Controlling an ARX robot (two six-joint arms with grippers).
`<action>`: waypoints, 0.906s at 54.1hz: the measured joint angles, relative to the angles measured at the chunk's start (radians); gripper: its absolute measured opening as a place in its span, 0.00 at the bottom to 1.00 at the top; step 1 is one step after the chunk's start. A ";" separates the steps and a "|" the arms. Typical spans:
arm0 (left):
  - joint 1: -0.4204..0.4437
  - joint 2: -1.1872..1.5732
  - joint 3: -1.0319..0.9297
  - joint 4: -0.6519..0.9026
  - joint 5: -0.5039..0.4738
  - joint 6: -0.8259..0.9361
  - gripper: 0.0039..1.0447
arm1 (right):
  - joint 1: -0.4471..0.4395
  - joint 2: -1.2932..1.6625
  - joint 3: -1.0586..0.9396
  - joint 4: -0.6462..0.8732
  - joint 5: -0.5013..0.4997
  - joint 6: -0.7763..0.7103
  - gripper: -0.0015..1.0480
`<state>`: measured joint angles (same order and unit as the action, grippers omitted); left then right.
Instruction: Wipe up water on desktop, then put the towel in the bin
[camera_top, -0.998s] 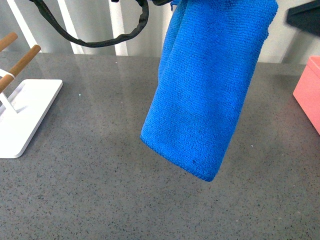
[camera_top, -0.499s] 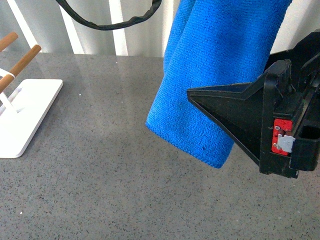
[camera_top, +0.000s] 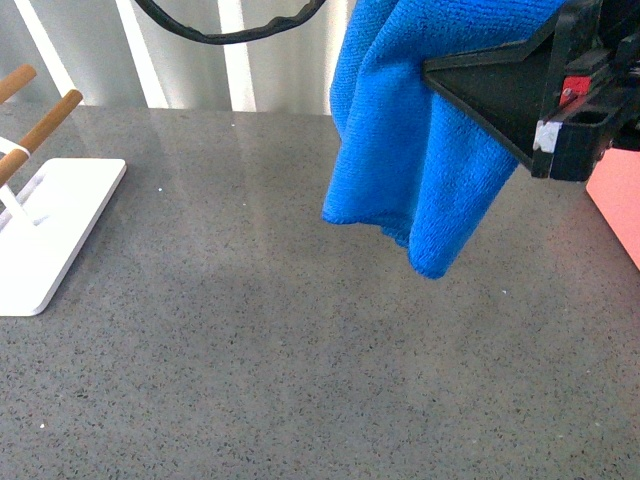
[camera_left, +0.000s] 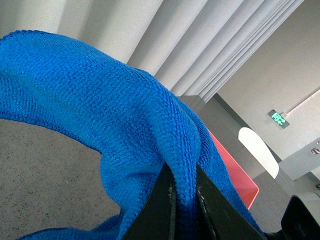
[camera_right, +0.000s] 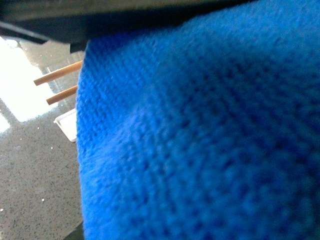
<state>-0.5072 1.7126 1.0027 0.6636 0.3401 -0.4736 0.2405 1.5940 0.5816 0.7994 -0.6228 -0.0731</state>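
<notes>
My right gripper next needs to wipe up water with the towel (camera_left: 100, 110), so it should grab the towel by its bunched hanging fold (camera_left: 177, 175).
The blue towel (camera_top: 420, 150) hangs from above the frame over the dark speckled desktop (camera_top: 300, 380), its lower end bunched up and clear of the surface. My left gripper (camera_left: 184, 210) is shut on a fold of the towel (camera_left: 100, 110); it is out of the front view. My right gripper (camera_top: 450, 75) is open and comes in from the right, one black finger pressed against the towel's side. The towel (camera_right: 200, 140) fills the right wrist view. The pink bin (camera_top: 618, 210) shows at the right edge and beyond the towel in the left wrist view (camera_left: 235, 175).
A flat white stand with brown wooden rods (camera_top: 50, 230) sits at the desktop's left edge and also shows in the right wrist view (camera_right: 57, 75). A black cable (camera_top: 230, 30) loops across the top. White curtains hang behind the desk.
My right gripper came in from the right, then moved toward the back. The towel shifted right and its lower end drew up and bunched.
</notes>
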 joint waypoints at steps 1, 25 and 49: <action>0.000 0.000 0.000 -0.001 0.000 0.000 0.03 | -0.001 0.000 0.002 0.000 0.000 0.002 0.31; 0.010 0.000 0.000 -0.009 -0.008 0.000 0.03 | -0.014 -0.040 0.002 -0.016 -0.001 0.010 0.03; 0.104 -0.002 -0.011 -0.063 -0.007 0.004 0.35 | -0.077 -0.134 0.008 -0.032 -0.006 0.075 0.03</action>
<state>-0.4034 1.7103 0.9920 0.6003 0.3328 -0.4694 0.1638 1.4601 0.5900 0.7670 -0.6289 0.0021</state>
